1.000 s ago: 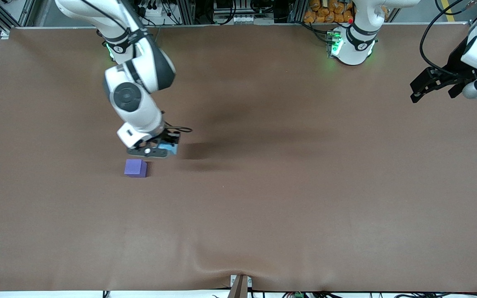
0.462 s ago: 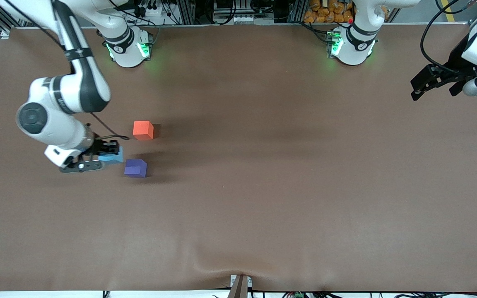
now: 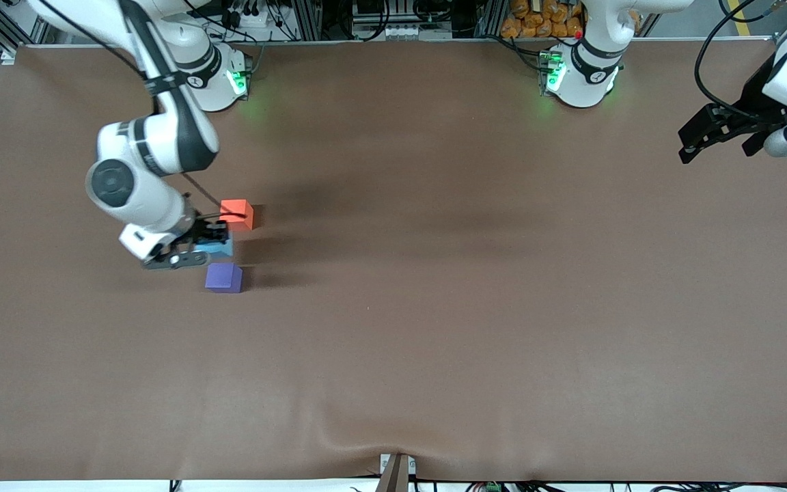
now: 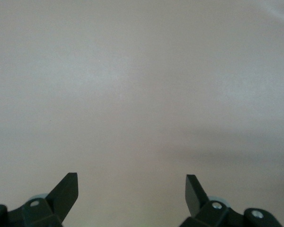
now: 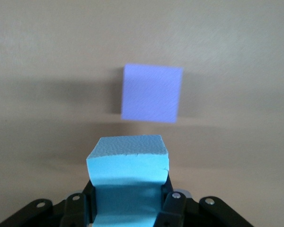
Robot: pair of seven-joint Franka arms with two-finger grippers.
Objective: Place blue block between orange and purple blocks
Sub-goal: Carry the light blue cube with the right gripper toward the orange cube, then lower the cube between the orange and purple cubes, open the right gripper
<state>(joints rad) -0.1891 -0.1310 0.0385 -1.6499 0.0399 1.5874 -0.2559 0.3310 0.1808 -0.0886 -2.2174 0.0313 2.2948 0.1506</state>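
My right gripper should keep holding the blue block and lower it about 8 cm first, before letting go. The block is still hanging above the gap beside the purple block.
My right gripper (image 3: 210,244) is shut on the light blue block (image 3: 219,247), squeezing its sides, and hangs over the strip of table between the other two cubes. The orange block (image 3: 236,214) rests on the table farther from the front camera. The purple block (image 3: 223,278) lies nearer to that camera. In the right wrist view the blue block (image 5: 128,166) fills the jaws of the right gripper (image 5: 128,196), with the purple block (image 5: 152,93) on the table past it. My left gripper (image 3: 716,141) waits open in the air at the left arm's end of the table; the left gripper (image 4: 131,189) holds nothing.
A brown cloth (image 3: 475,287) covers the whole table, with a raised wrinkle (image 3: 359,437) near the front edge. The robot bases (image 3: 578,75) stand along the edge farthest from the camera. A small bracket (image 3: 395,471) sticks up at the front edge.
My right arm has swung with the blue block from nearer the middle of the table out toward the right arm's end of the table, then back to between the orange and purple blocks. The left arm has stayed put.
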